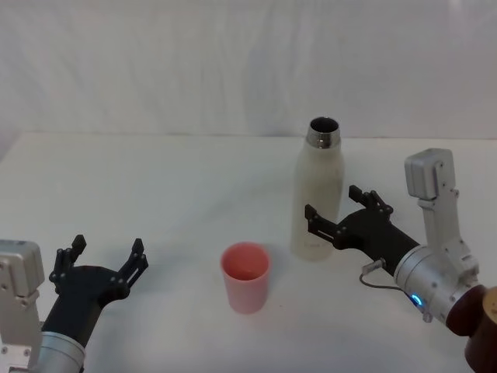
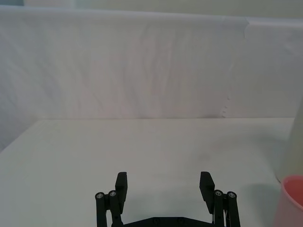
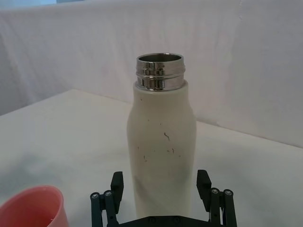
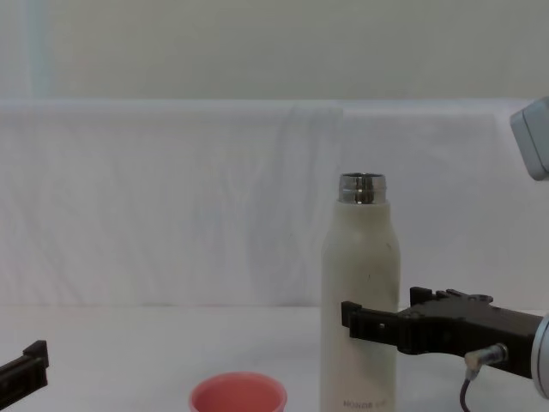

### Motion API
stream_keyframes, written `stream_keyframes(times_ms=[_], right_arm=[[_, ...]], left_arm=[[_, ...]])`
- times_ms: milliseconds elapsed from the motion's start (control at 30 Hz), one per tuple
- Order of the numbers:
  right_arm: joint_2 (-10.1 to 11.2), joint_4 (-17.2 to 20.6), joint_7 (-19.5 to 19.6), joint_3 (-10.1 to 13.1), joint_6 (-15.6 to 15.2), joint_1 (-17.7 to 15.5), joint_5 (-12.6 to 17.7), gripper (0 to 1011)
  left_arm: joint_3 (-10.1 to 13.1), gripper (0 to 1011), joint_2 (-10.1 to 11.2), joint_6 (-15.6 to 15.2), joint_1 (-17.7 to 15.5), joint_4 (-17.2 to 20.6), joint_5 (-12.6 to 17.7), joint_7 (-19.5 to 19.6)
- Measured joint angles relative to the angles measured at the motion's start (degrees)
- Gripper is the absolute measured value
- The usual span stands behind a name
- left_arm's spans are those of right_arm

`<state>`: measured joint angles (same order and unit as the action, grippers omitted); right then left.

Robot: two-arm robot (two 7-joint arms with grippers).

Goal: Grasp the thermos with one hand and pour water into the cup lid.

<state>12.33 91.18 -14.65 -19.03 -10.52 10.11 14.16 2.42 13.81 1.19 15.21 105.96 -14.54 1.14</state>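
Note:
The thermos should pour water into the cup lid, so I should grab it next with my right gripper by its cream-white body (image 4: 359,275). Then its steel neck (image 4: 362,189) stays free.
The thermos (image 1: 318,194) stands upright on the white table, cream-white with its steel neck (image 3: 159,71) uncapped. My right gripper (image 1: 332,203) is open, and its fingers point at the bottle's lower body from the right, just short of it; in the right wrist view the gripper (image 3: 160,178) shows a small gap on each side of the thermos (image 3: 163,142). The pink cup sits upright, in front of and to the left of the bottle. My left gripper (image 1: 108,245) rests open near the table's front left, holding nothing.
A white cloth backdrop (image 1: 194,70) rises behind the table (image 1: 155,186). A dark brown object (image 1: 485,334) sits at the lower right edge of the head view. Bare tabletop lies between the left gripper and the cup.

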Motion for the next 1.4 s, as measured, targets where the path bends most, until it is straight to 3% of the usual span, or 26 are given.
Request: stream_keyframes(times_ms=[1400], right_arm=[[-2.02,-3.7,0.78,-1.05,0.82,3.33,-1.3,1000]], left_arm=[[0.0,1001,0.0,0.0,0.0,0.0,0.0,0.0]])
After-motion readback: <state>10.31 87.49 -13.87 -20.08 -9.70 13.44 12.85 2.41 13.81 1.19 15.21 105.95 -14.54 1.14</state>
